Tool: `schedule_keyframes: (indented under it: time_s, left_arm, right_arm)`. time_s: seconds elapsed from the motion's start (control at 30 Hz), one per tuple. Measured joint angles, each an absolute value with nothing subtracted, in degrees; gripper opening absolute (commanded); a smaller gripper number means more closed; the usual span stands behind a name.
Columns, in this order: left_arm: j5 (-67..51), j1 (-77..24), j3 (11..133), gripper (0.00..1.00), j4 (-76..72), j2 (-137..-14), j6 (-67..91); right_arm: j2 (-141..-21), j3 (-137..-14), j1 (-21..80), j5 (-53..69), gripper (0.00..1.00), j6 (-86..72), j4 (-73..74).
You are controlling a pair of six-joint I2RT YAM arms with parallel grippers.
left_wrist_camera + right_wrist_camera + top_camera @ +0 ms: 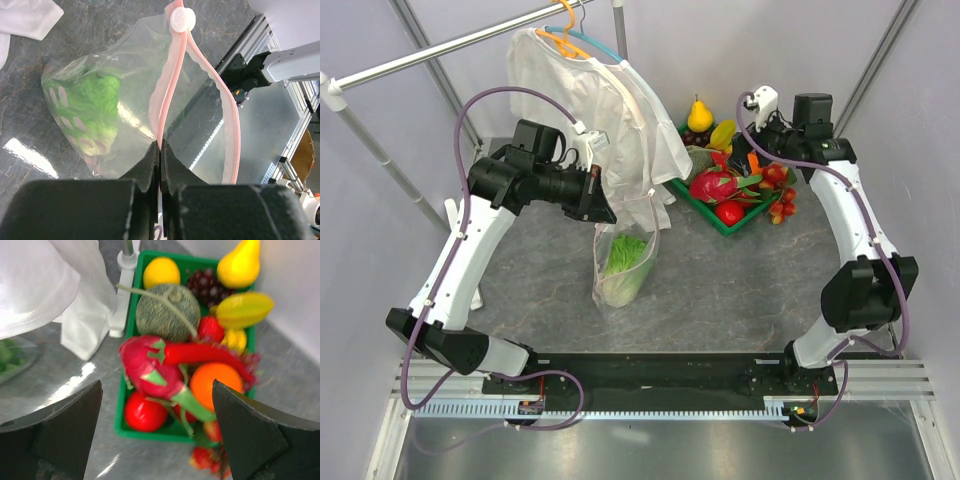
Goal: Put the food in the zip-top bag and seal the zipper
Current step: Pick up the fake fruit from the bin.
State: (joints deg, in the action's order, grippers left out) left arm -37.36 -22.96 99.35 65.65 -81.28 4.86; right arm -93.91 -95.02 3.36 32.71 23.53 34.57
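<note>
The netted melon's round body should stay free to go into the opening of the zip-top bag, so my right gripper should next grab the melon by its stem (pixel 703 150) (pixel 168 301).
The clear zip-top bag (pixel 623 262) hangs upright over the table with green lettuce (pixel 625 268) inside. My left gripper (pixel 603 205) is shut on its pink zipper strip (pixel 167 90), pinching one side of the open mouth at my fingertips (pixel 160 147). The white tab (pixel 181 19) sits at the far end, and the lettuce (pixel 92 100) shows through the plastic. My right gripper (pixel 157 425) is open and empty above the green basket (pixel 120 410). The basket holds a netted melon (pixel 167 312), dragon fruit (pixel 150 367), orange (pixel 216 385), tomato (pixel 145 412) and red chili (pixel 200 354). A strawberry bunch (pixel 210 460) lies beside it.
A white shirt (pixel 595 100) hangs on a hanger from the rail, just behind the bag and left of the basket (pixel 700 195). The rail's white stand foot (pixel 120 315) touches the basket's far left side. A pear (pixel 240 265), starfruit (pixel 244 309) and lemon (pixel 161 271) fill the basket's back.
</note>
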Motion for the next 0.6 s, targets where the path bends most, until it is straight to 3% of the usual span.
schedule_keyframes:
  time_s: [0.3,0.6]
  left_arm:
    - [-37.36,-22.96,98.91,0.02,65.19,-81.28,5.37]
    - [-37.34,-22.96,97.62,0.02,64.49,-81.28,5.56]
  right_arm:
    - [-103.68,-95.64,7.11,39.00,0.87,34.15,24.27]
    - [-111.85,-96.75,12.12,36.12,0.82,35.42,14.72]
